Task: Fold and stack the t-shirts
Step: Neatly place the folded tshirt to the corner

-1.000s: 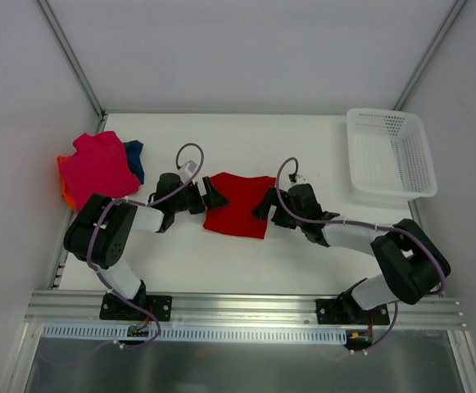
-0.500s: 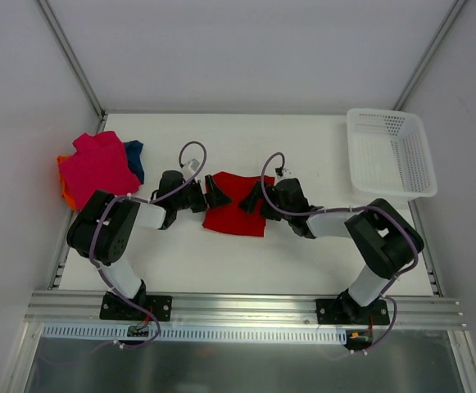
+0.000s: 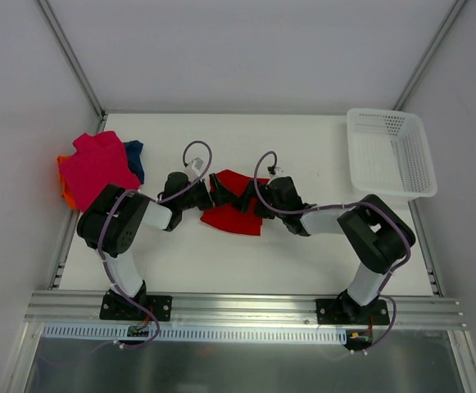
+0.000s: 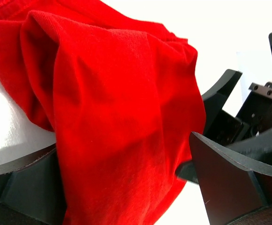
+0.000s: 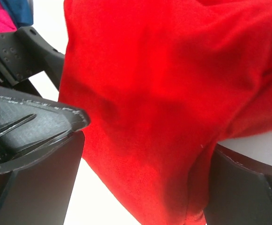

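Observation:
Next, my left gripper grabs the cloth heaped at the bright red t-shirt's far half, to stack the t-shirt on the magenta one.
The bright red t-shirt lies bunched at the table's middle. My left gripper reaches it from the left and my right gripper from the right, nearly meeting over its far half. In the left wrist view my left gripper has its jaws wide apart with red cloth heaped between them. The right wrist view shows the same for my right gripper and the red cloth. A magenta t-shirt lies on a dark blue one and an orange one at the far left.
A white mesh basket stands at the back right corner. The pile of shirts hangs over the table's left edge. Each arm's fingers show close in the other's wrist view, the right arm's and the left arm's.
Both grippers have moved inward towards each other over the red t-shirt. The shirt has bunched up and grown narrower between them.

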`<state>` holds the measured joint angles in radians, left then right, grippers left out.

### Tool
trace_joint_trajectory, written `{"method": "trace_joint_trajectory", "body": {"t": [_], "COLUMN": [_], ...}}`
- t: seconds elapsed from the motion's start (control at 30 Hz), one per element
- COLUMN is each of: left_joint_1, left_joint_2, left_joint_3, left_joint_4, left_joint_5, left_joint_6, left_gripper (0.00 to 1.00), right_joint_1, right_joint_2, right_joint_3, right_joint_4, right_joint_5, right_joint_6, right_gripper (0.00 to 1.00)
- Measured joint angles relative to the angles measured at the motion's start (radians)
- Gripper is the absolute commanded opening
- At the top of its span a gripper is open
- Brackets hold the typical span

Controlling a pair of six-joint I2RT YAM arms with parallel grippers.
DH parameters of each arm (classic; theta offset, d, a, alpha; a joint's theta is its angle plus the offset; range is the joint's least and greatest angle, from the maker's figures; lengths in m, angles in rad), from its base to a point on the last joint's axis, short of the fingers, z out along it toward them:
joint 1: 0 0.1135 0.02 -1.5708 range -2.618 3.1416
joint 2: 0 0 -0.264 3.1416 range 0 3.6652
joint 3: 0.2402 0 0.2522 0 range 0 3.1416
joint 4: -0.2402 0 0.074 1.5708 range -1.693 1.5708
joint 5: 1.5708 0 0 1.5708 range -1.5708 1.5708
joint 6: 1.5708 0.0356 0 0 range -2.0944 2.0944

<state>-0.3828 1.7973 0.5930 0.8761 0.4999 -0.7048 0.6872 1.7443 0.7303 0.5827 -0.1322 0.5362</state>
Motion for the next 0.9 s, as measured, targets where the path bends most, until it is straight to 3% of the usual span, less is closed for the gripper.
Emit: {"method": "trace_joint_trajectory", "body": {"t": [0.33,0.43,0.47,0.77,0.8,0.9], "left_joint_1": [-0.030,-0.042,-0.047,-0.067,-0.068,-0.075], "left_joint_2": [0.036,0.050,0.056,0.112,0.115,0.119], "left_joint_3": [0.026,0.038,0.043,0.067,0.068,0.066], "left_joint_4": [0.041,0.048,0.050,0.029,0.029,0.021], "left_joint_5": [-0.045,-0.064,-0.067,-0.072,-0.066,-0.058], "left_joint_6": [-0.048,-0.064,-0.069,-0.081,-0.080,-0.068], "left_gripper": [0.98,0.89,0.77,0.30,0.19,0.00], "right_joint_1": [0.021,0.022,0.022,0.038,0.039,0.042], "right_joint_2": [0.022,0.024,0.024,0.024,0.023,0.022], "right_joint_3": [0.011,0.011,0.011,0.008,0.006,0.002], "right_joint_4": [0.024,0.028,0.029,0.035,0.036,0.042], "right_joint_5": [-0.015,-0.015,-0.015,-0.022,-0.025,-0.029], "right_joint_6": [-0.001,-0.001,-0.002,-0.024,-0.025,-0.020], "right_gripper": [0.97,0.96,0.97,0.96,0.96,0.96]}}
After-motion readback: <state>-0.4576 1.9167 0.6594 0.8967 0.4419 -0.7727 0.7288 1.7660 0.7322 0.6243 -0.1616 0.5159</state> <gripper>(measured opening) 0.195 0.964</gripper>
